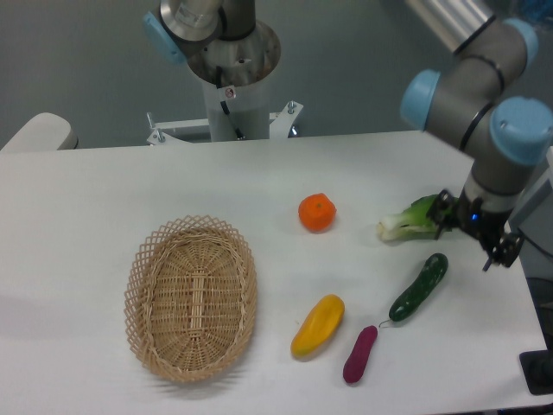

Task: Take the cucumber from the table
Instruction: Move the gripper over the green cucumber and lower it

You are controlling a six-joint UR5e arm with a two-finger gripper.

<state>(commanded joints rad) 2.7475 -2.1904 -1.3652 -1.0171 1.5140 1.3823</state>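
My gripper is to pick up the cucumber from the white table, so it should next grab the dark green cucumber around its middle (418, 288).
The dark green cucumber (418, 287) lies slanted on the white table (104, 190) at the right, its upper end pointing up and right. My gripper (473, 232) hangs just above and right of that upper end, in front of the bok choy (409, 219). Its two dark fingers (499, 250) stand apart and hold nothing.
An orange (316, 212) sits at mid table. A yellow pepper (317, 325) and a purple oblong vegetable (359, 354) lie left of the cucumber. A wicker basket (191, 296) stands at the left. The table's right edge is close behind the gripper.
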